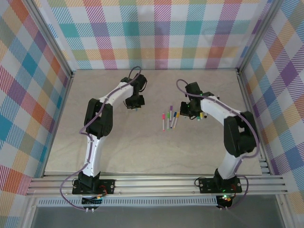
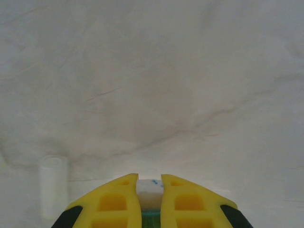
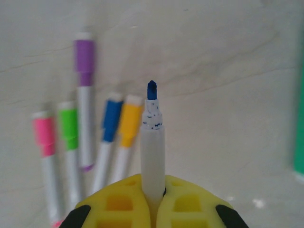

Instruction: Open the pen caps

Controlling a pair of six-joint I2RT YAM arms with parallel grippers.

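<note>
I need to lower the white pen's body [image 3: 152, 152] about 5 cm and move it toward the green object with my right gripper before I let it go. The white pen's body would fall beside the yellow-orange pen if I opened now.
My right gripper [image 3: 153, 181] is shut on a white pen barrel [image 3: 152, 152]. The barrel stands up out of the fingers, its blue nib [image 3: 151, 90] bare and uncapped. Five capped pens lie side by side on the table beyond it: pink [image 3: 45, 135], green [image 3: 69, 127], purple [image 3: 84, 57], blue [image 3: 112, 118] and yellow-orange [image 3: 129, 121]. From above, this row of pens [image 1: 170, 117] lies between my two grippers. My left gripper [image 2: 149, 176] [image 1: 135, 105] is shut on a small white piece with blue specks [image 2: 149, 187], teal below. I cannot tell if that piece is a cap. My right gripper [image 1: 194, 115] hovers just right of the row.
A blurred, pale translucent cylinder [image 2: 53, 186] lies on the table left of the left fingers. A green object [image 3: 299, 142] runs along the right edge of the right wrist view. Metal rails [image 1: 156, 185] and checked walls [image 1: 156, 33] bound the pale tabletop [image 1: 142, 156].
</note>
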